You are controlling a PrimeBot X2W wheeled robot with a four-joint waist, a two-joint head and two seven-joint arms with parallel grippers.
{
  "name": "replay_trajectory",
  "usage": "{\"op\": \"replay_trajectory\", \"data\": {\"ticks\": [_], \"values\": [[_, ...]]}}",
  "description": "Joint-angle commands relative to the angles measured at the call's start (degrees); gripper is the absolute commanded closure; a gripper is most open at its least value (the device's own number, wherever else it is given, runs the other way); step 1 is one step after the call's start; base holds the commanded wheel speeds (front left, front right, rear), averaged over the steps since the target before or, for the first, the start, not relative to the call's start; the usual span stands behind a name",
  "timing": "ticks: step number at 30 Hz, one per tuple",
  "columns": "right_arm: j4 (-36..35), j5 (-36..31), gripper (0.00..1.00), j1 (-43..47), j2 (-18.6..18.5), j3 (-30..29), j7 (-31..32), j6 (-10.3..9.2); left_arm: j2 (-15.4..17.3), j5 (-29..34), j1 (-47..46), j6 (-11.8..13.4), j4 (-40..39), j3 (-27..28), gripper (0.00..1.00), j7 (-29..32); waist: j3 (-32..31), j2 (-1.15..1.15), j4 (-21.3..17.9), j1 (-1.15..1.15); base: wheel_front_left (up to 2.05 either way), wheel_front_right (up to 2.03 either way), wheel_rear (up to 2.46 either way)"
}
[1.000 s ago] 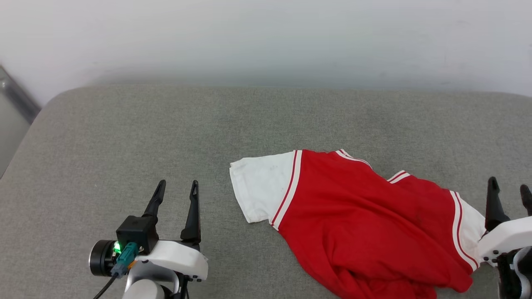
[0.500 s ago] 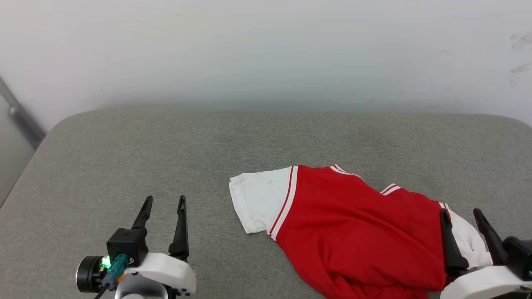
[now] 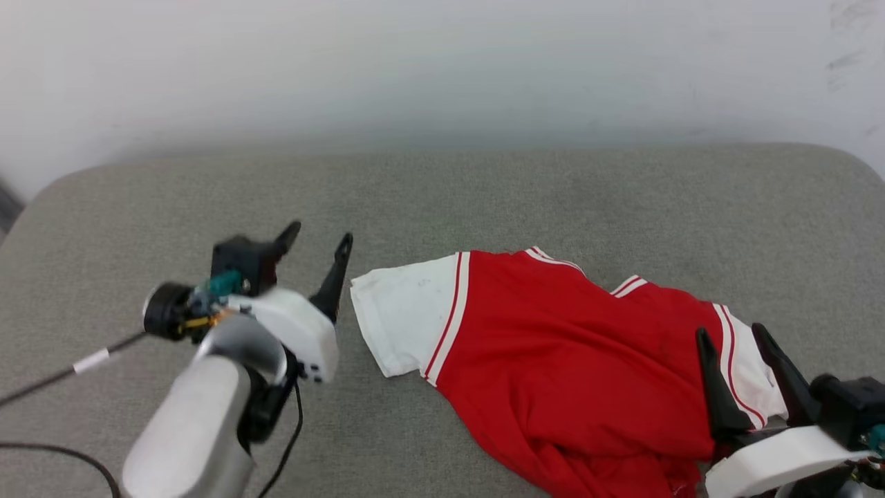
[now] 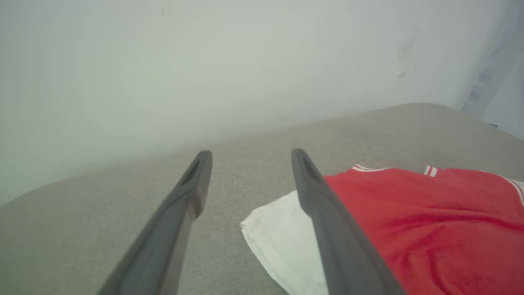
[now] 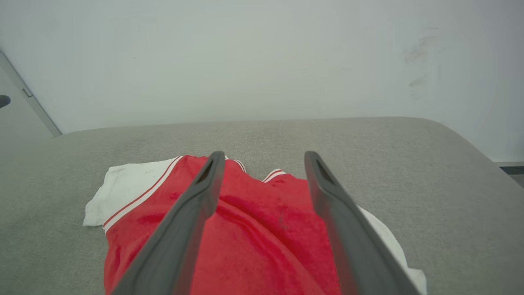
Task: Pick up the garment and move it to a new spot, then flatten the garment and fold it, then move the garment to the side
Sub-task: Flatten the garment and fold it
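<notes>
The white sleeve (image 3: 408, 314) is flat and only its cuff corner (image 3: 356, 285) curls up, so my left gripper will pinch the garment by that corner next.
The garment (image 3: 560, 366), a red T-shirt with white sleeves and red-and-white stripe trim, lies rumpled on the grey padded surface (image 3: 442, 200), right of centre. Its left white sleeve (image 3: 397, 318) spreads flat; the right sleeve (image 3: 743, 373) lies beside my right gripper. My left gripper (image 3: 319, 238) hovers open just left of the left sleeve, nothing between its fingers. In the left wrist view the garment (image 4: 430, 229) sits right of the open left gripper (image 4: 249, 153). My right gripper (image 3: 733, 335) stands open over the garment's right side; in the right wrist view that gripper (image 5: 264, 155) frames red cloth (image 5: 262, 246).
A pale wall (image 3: 442, 69) rises directly behind the grey surface. The surface's rounded corners show at far left (image 3: 48, 194) and far right (image 3: 850, 162). A dark cable (image 3: 62, 373) trails from my left wrist. Bare grey padding stretches to the left of the garment.
My left arm has risen and swung right, up to the white sleeve's edge. The right gripper has come in over the garment's right side. The head view has shifted too.
</notes>
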Motion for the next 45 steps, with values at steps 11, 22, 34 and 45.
{"op": "replay_trajectory", "data": {"ticks": [11,22,34,45], "values": [[0.1,1.2,0.0,-6.8,0.1,2.8,-3.1,-0.02,7.7,-8.9,-20.7,-8.1,13.3,-2.8,0.0,29.1,11.6,0.0,-7.8,0.0,0.0,0.0,0.0],[4.0,3.5,0.0,-9.6,0.1,4.3,-6.3,-0.02,13.0,-20.1,-22.9,-8.5,17.4,-7.7,0.0,45.1,16.7,0.0,-11.3,0.0,0.0,0.0,0.0],[6.9,4.6,0.0,-9.8,0.1,3.7,-6.4,-0.02,10.9,-22.4,-19.8,-8.5,22.4,-11.2,1.0,41.6,15.8,0.0,-11.2,0.0,0.0,0.0,0.0],[8.4,6.1,0.0,-7.9,0.1,0.7,-0.4,-0.02,9.8,-17.3,-18.7,-2.0,20.0,-8.0,1.0,21.4,9.6,0.0,-6.1,0.0,0.0,0.0,0.0]]}}
